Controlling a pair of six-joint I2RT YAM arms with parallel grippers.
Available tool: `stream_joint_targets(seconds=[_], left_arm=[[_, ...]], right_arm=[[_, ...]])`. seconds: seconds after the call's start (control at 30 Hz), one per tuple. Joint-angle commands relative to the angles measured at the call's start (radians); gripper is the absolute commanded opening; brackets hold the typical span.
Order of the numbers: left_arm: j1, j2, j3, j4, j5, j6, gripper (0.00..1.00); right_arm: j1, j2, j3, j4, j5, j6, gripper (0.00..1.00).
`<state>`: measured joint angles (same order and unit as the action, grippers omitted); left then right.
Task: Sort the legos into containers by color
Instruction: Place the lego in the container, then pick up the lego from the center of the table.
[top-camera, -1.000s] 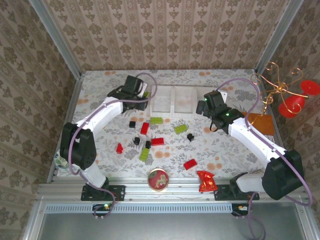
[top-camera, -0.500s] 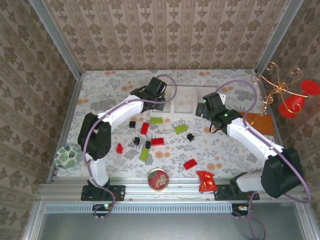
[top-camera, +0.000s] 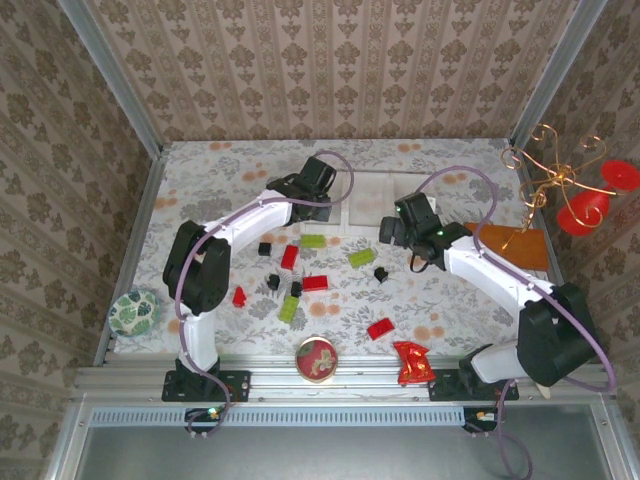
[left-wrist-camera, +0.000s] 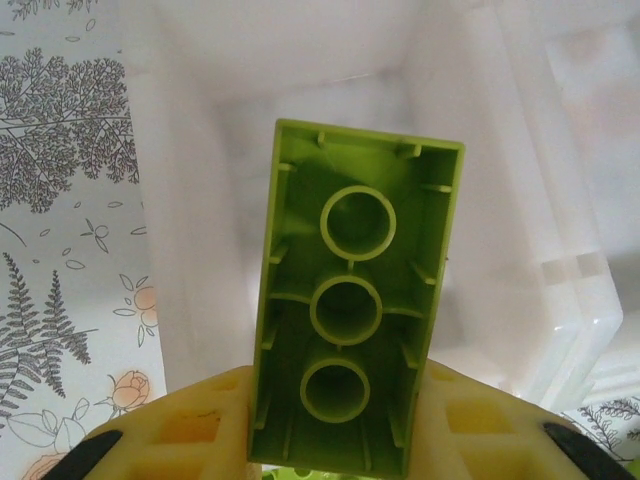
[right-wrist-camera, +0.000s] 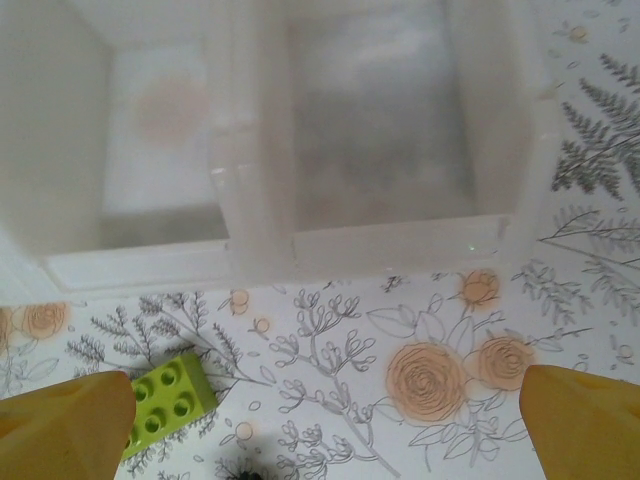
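Note:
My left gripper opens next, since the lime-green lego (left-wrist-camera: 352, 285) hangs between both sides of the open tray section (left-wrist-camera: 250, 90) and the lego would drop inside.
My left gripper (top-camera: 322, 195) hangs over the left end of the white three-compartment tray (top-camera: 368, 205), shut on a lime-green lego (left-wrist-camera: 355, 300). The lego's hollow underside faces the wrist camera, above the tray's left compartment (left-wrist-camera: 250, 90). My right gripper (top-camera: 390, 232) is open and empty just in front of the tray's near wall (right-wrist-camera: 260, 250). A green lego (right-wrist-camera: 165, 400) lies on the cloth by its left fingertip (right-wrist-camera: 70, 420). Loose on the table are green legos (top-camera: 313, 241) (top-camera: 361, 257) (top-camera: 288, 308), red ones (top-camera: 289, 257) (top-camera: 315, 283) (top-camera: 380, 328) and small black ones (top-camera: 264, 248) (top-camera: 381, 273).
A round red-topped tin (top-camera: 316, 358) and a crumpled red wrapper (top-camera: 411, 362) sit at the near edge. An orange board (top-camera: 510, 245) lies right of the tray, beside a gold wire ornament (top-camera: 560, 185). A green patterned disc (top-camera: 134, 312) rests at the left edge.
My left arm has swung right from the table's back left, carrying the green lego over the tray's left end. My right gripper has shifted left along the tray's front, still open.

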<state>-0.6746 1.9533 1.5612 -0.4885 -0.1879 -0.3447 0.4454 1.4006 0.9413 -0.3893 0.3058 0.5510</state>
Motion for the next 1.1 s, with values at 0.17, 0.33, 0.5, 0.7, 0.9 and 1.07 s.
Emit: stream_joint_targets(seconds=[0.17,0.33,0.5,0.7,0.9,1.07], left_arm=[[-0.005,-0.011,0.001,0.031,-0.020,-0.040,0.44],[-0.004,-0.028,-0.016,0.039,-0.022,-0.046,0.52],[-0.003,-0.044,-0.026,0.042,-0.024,-0.052,0.57],[-0.003,-0.128,-0.092,0.086,-0.030,-0.063,0.71],[0.008,-0.246,-0.208,0.147,-0.060,-0.090,1.00],[0.028,-0.351,-0.331,0.186,-0.089,-0.124,1.00]], right_arm=[[0.071,0.075,0.012,-0.004,-0.028,-0.034,1.00],[0.103,0.106,0.024,-0.010,-0.042,-0.036,0.99],[0.120,0.124,0.027,0.002,-0.068,-0.036,0.97],[0.147,0.161,0.056,-0.003,-0.107,-0.047,0.96],[0.161,0.221,0.098,-0.003,-0.136,-0.067,0.96],[0.162,0.280,0.136,-0.014,-0.141,-0.082,0.96]])
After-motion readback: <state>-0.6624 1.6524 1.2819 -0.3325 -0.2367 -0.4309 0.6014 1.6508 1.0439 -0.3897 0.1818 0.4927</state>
